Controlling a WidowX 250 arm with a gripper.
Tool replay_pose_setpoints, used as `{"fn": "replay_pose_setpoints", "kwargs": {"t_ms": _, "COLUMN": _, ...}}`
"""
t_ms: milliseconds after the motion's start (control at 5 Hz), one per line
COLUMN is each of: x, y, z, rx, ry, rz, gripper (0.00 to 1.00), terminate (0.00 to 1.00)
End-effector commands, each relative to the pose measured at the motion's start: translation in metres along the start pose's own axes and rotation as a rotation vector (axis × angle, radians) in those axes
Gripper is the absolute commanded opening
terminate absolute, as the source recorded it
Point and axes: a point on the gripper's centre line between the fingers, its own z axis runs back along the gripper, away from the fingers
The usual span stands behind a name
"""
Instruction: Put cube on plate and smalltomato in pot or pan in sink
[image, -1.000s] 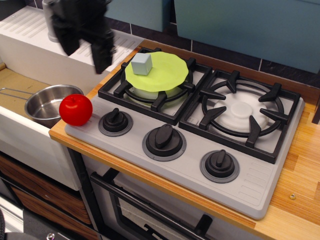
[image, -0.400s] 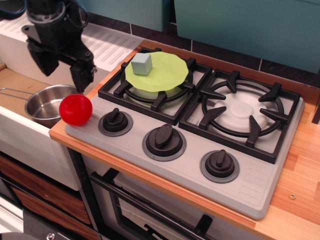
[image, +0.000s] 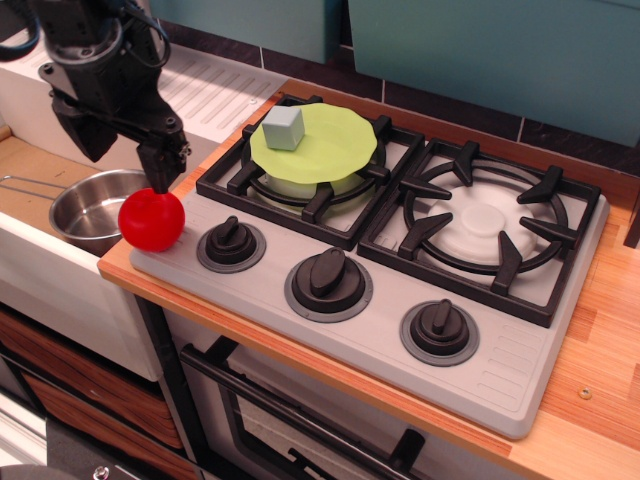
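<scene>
My gripper will next take hold of the red smalltomato (image: 151, 219) by its round sides, so that I can put it into the steel pot (image: 88, 208) in the sink.
The pale grey-blue cube (image: 283, 128) sits on the lime-green plate (image: 325, 145), which rests on the left stove burner. The glossy red smalltomato (image: 151, 219) stands on the front-left corner of the stove top, right beside the sink. The shiny steel pot (image: 88, 208) stands in the white sink (image: 50, 275) just left of the tomato, its thin handle pointing left. My black gripper (image: 126, 155) hangs open and empty just above the tomato and the pot's rim, with its right finger (image: 160, 165) close over the tomato's top.
The ribbed white drainboard (image: 215, 90) lies behind the gripper. The stove has three black knobs (image: 328, 273) along the front and a bare right burner with a white cap (image: 487, 222). A wooden counter (image: 600, 330) lies to the right.
My gripper has moved left and down from over the drainboard to just above the tomato. The tomato, pot, cube and plate have not moved.
</scene>
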Motion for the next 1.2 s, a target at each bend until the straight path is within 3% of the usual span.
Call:
{"fn": "replay_pose_setpoints", "kwargs": {"t_ms": 0, "x": 0.005, "y": 0.003, "z": -0.005, "rx": -0.002, "ry": -0.057, "rz": 0.005, "gripper": 1.00, "terminate": 0.00}}
{"fn": "replay_pose_setpoints", "kwargs": {"t_ms": 400, "x": 0.001, "y": -0.001, "z": -0.007, "rx": -0.005, "ry": -0.036, "rz": 0.019, "gripper": 1.00, "terminate": 0.00}}
{"fn": "replay_pose_setpoints", "kwargs": {"t_ms": 1000, "x": -0.013, "y": -0.011, "z": -0.024, "rx": -0.021, "ry": -0.057, "rz": 0.039, "gripper": 1.00, "terminate": 0.00}}
